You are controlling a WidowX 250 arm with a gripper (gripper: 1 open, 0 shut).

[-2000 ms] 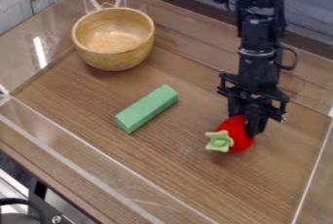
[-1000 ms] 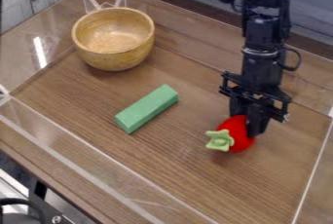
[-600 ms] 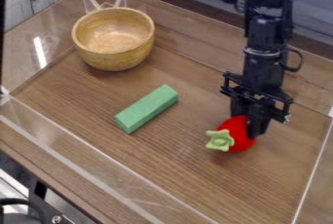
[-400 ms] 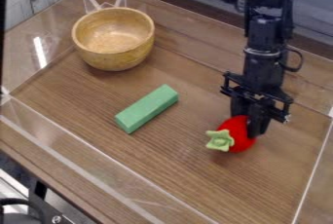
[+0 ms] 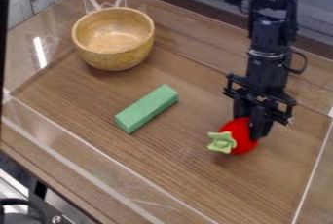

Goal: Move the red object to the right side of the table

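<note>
My gripper should release the red object, because the red object's lower edge (image 5: 235,151) is on the brown tabletop and the object would lie there.
The red object (image 5: 235,138) is a small strawberry-like toy with a light green leafy cap pointing left. It lies near the right side of the brown wood-grain table (image 5: 156,165). My black gripper (image 5: 259,123) comes straight down over its upper right end, its fingers shut on the red object. The toy seems to touch or sit just above the tabletop.
A green rectangular block (image 5: 146,108) lies at the table's centre, left of the toy. A wooden bowl (image 5: 113,39) stands at the back left. Low clear plastic walls (image 5: 306,194) edge the table, the right one close to my gripper.
My gripper and the red object have shifted slightly to the right together. The block and bowl have not moved.
</note>
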